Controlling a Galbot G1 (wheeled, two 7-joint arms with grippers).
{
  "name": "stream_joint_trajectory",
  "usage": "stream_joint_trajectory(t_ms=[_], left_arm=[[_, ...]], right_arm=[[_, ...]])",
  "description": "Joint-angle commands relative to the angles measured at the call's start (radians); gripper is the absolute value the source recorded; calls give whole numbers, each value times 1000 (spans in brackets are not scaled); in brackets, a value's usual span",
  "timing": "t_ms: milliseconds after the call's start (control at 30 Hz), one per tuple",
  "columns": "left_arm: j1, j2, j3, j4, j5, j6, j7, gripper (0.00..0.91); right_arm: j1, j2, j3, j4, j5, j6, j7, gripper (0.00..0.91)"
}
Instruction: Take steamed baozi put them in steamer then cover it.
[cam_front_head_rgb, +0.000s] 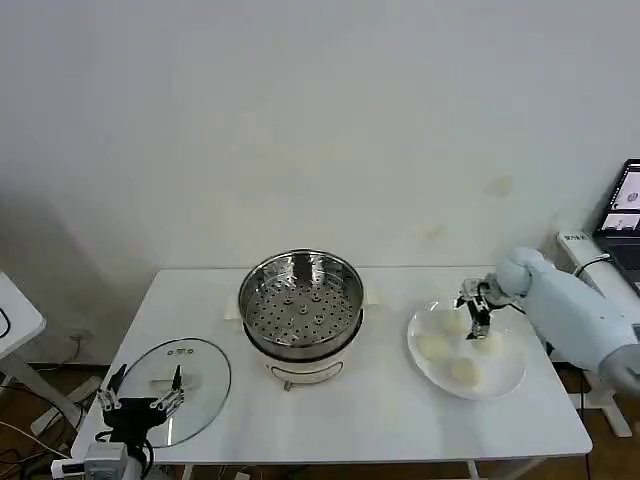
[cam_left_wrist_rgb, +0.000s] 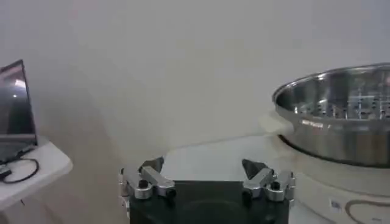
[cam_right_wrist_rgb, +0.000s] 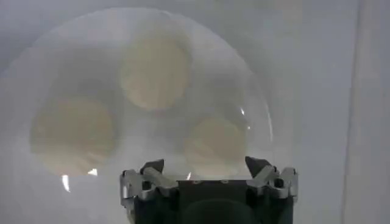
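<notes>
The steamed baozi needs to go in the steamer (cam_front_head_rgb: 300, 302), so my right gripper will next grip the baozi by its rounded sides.
The steamer (cam_front_head_rgb: 300, 302), a shiny steel pot with a perforated tray on a white base, stands uncovered mid-table and holds nothing; its steel wall (cam_left_wrist_rgb: 341, 119) also shows in the left wrist view. Several cream baozi (cam_front_head_rgb: 433, 347) lie on a white plate (cam_front_head_rgb: 512, 378) to its right. My right gripper (cam_front_head_rgb: 475, 316) hovers open over the plate's far side. In its wrist view the right gripper (cam_right_wrist_rgb: 205, 164) has one baozi (cam_right_wrist_rgb: 216, 146) just ahead of the jaws, with two more (cam_right_wrist_rgb: 154, 71) beyond. The glass cover (cam_front_head_rgb: 195, 375) lies flat at front left, and my left gripper (cam_front_head_rgb: 143, 388) waits open above it.
A laptop (cam_front_head_rgb: 625, 212) and white box with cables sit off the table's right end. A white side table (cam_front_head_rgb: 15, 320) stands to the left; the left wrist view shows it (cam_left_wrist_rgb: 30, 170) carrying a laptop (cam_left_wrist_rgb: 15, 109). A plain wall runs behind the table.
</notes>
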Motion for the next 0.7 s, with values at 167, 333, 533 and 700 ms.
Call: stream_joint_trajectory(t_ms=[167,333,533,700], left_arm=[[-2,0,3,1,4,-3,8,907],[-4,0,4,0,3,-4,7,907],[-4,4,2,-4,-7,-4,7,907],[-1,4,3,-6,-11,-5,7,907]], right_arm=[[17,73,-24,-96,-32,-14,19,806],[9,74,-29,-92,-34,-15,20,766],[8,75,-27,-98,-35,-10,23,756],[9,64,-24,-87,-30,-8,22,746]])
